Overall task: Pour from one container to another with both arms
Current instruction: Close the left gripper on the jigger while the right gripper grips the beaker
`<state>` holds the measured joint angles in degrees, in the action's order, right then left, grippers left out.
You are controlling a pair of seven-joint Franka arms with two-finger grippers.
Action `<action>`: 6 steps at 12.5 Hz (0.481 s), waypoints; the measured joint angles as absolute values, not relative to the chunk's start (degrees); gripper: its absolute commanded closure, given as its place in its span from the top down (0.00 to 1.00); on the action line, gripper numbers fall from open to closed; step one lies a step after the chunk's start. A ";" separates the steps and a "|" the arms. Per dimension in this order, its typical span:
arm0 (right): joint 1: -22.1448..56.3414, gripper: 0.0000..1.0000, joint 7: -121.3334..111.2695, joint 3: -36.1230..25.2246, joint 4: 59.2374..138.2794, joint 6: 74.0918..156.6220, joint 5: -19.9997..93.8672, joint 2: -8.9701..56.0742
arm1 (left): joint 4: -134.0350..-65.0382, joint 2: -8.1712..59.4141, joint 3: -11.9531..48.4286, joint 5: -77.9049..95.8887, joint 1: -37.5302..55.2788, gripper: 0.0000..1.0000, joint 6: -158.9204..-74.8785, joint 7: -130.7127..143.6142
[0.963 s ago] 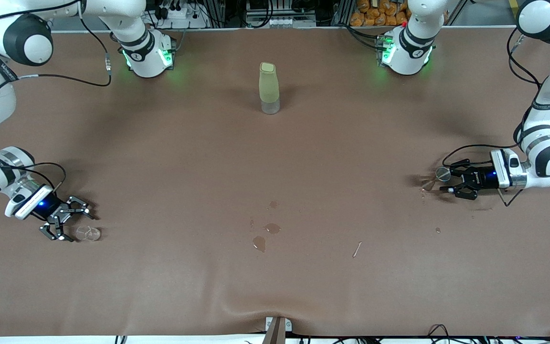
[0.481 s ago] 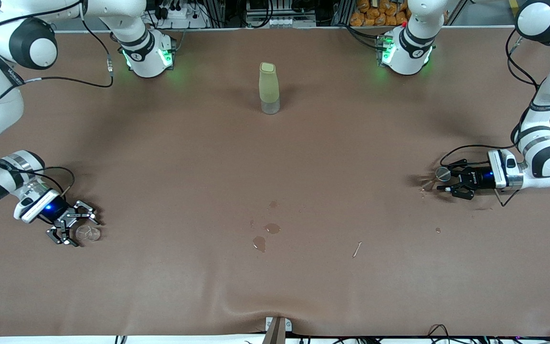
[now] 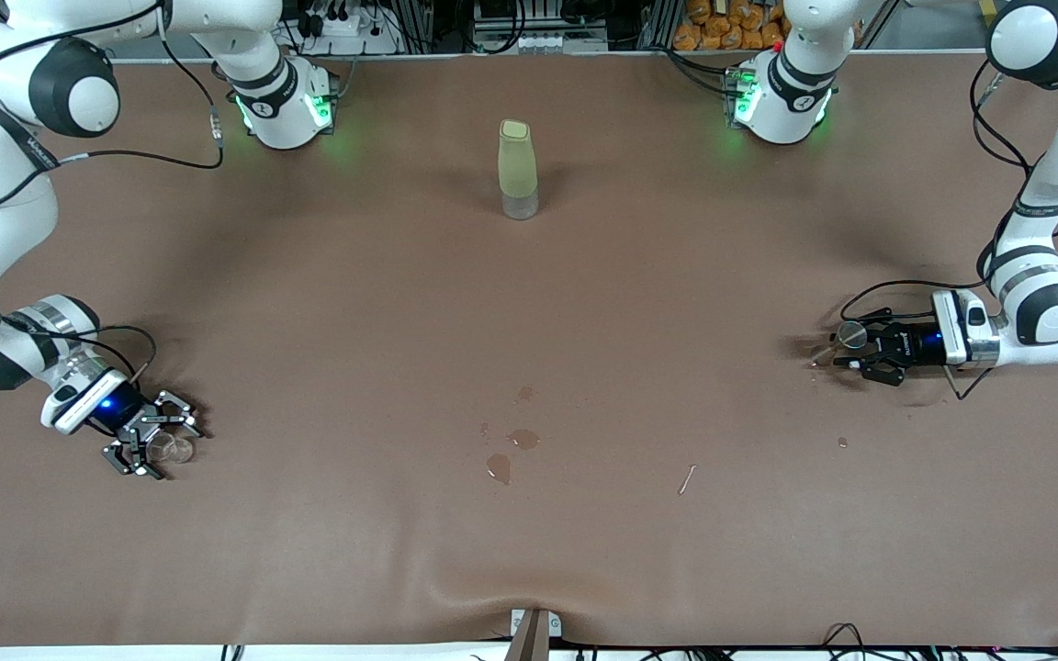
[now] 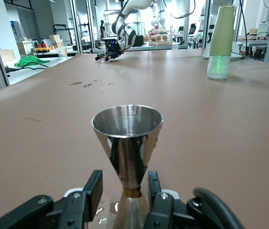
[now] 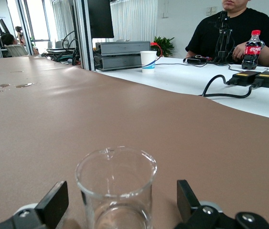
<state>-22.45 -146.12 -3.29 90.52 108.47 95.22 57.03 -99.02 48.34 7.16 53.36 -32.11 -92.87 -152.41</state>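
Note:
I should close my right gripper on the clear glass beaker [image 3: 171, 448] now. The beaker is between my right gripper's fingers, so closing now would hold it.
A steel jigger [image 3: 850, 335] stands upright near the left arm's end of the table. My left gripper [image 3: 848, 352] lies low around it. In the left wrist view the jigger [image 4: 127, 138] has its narrow waist between the fingers [image 4: 94, 188] of the left gripper [image 4: 123, 183]. A thin gap shows on each side, so the gripper is open. A clear glass beaker [image 3: 171, 448] stands near the right arm's end. My right gripper [image 3: 174, 449] is open around it. In the right wrist view the beaker [image 5: 116, 183] sits between the wide-apart fingers [image 5: 53, 202] of the right gripper [image 5: 120, 205].
A tall pale green bottle [image 3: 517, 170] with a clear base stands mid-table, farther from the front camera. Wet spots [image 3: 511, 450] and a thin streak of water [image 3: 687, 478] lie nearer that camera. Small drops [image 3: 842, 442] lie by the jigger.
My right gripper has slid forward until its fingers flank the glass beaker. The left gripper's fingers have drawn in toward the jigger's waist.

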 measured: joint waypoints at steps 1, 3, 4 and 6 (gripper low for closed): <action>-22.27 0.32 -146.12 -3.29 90.52 108.47 95.56 57.12 | -99.02 48.36 7.16 53.36 -32.10 0.45 -92.87 -152.41; -22.10 0.00 -146.12 -3.29 90.52 108.47 95.65 57.26 | -99.02 48.38 7.16 53.36 -32.10 0.44 -92.87 -152.41; -22.06 0.00 -146.11 -3.29 90.51 108.47 95.67 57.28 | -99.02 48.38 7.16 53.36 -32.10 0.44 -92.87 -152.41; -22.05 0.00 -146.12 -3.29 90.49 108.47 95.68 57.29 | -99.05 48.41 7.16 53.36 -32.09 0.43 -92.87 -152.41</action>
